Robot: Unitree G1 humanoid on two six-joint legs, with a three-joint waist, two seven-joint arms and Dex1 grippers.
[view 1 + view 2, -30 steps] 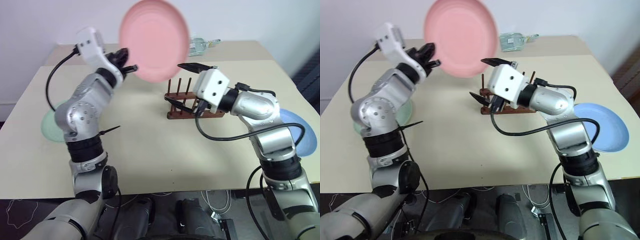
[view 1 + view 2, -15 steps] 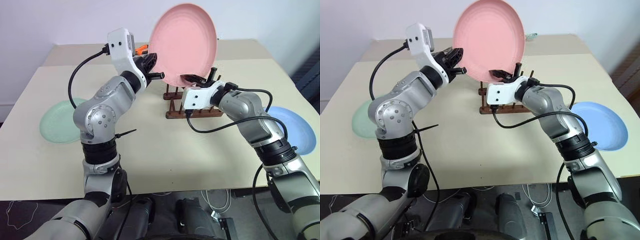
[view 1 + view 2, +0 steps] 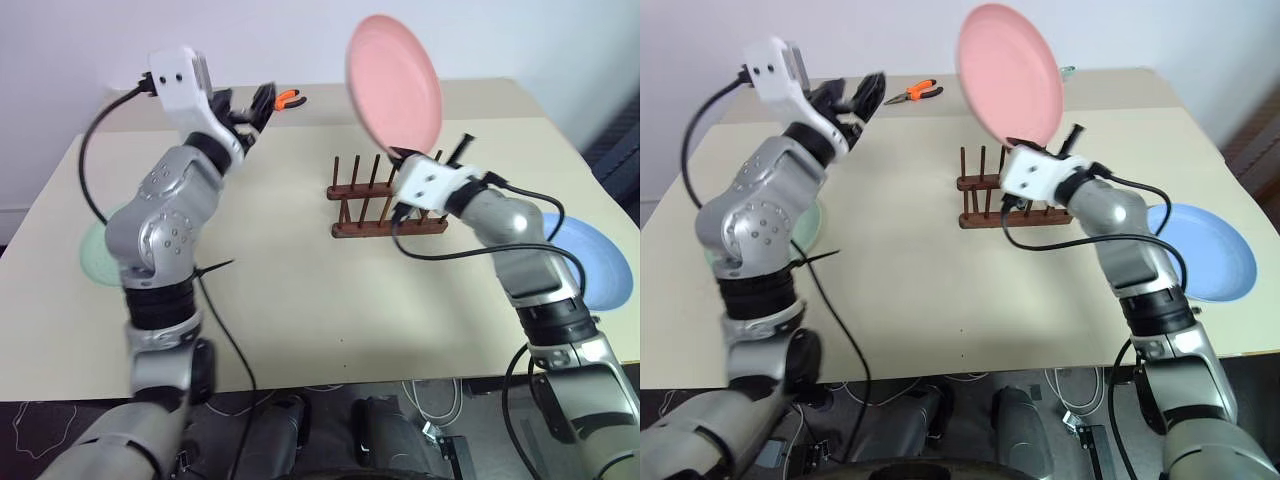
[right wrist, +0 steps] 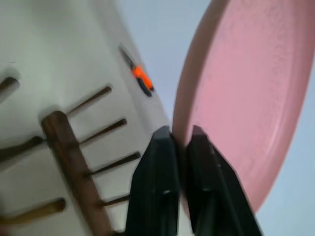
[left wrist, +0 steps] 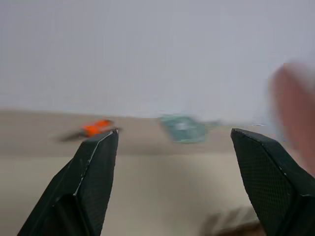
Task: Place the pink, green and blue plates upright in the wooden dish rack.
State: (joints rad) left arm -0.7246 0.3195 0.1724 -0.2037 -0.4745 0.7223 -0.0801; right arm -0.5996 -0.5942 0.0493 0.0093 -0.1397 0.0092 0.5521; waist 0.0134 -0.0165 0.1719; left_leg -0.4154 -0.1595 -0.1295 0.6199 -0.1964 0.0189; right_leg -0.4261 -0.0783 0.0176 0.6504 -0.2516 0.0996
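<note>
I need to grab the green plate next with my left gripper, by the plate's rim facing the table's side edge. The plate's broad side [image 3: 103, 252] is wider than my fingers open.
The pink plate [image 3: 395, 92] stands nearly upright in the air above the wooden dish rack [image 3: 385, 205], and my right gripper [image 3: 425, 158] is shut on its lower rim. In the right wrist view the two fingers pinch the pink plate's [image 4: 246, 98] edge, with the rack's pegs [image 4: 69, 147] just beyond. My left gripper [image 3: 250, 108] is open and empty, up and to the left of the plate. The green plate [image 3: 100, 250] lies flat at the table's left, partly behind my left arm. At the table's right lies the blue plate [image 3: 590, 255], also flat.
Orange-handled pliers [image 3: 288, 98] lie near the table's far edge, behind my left gripper. A small clear greenish packet [image 5: 182, 128] sits further along that edge. A white wall rises behind the table.
My left gripper let go of the pink plate, opened and swung away to the left. The right gripper shut on the plate's lower rim and now holds it alone, further right above the rack.
</note>
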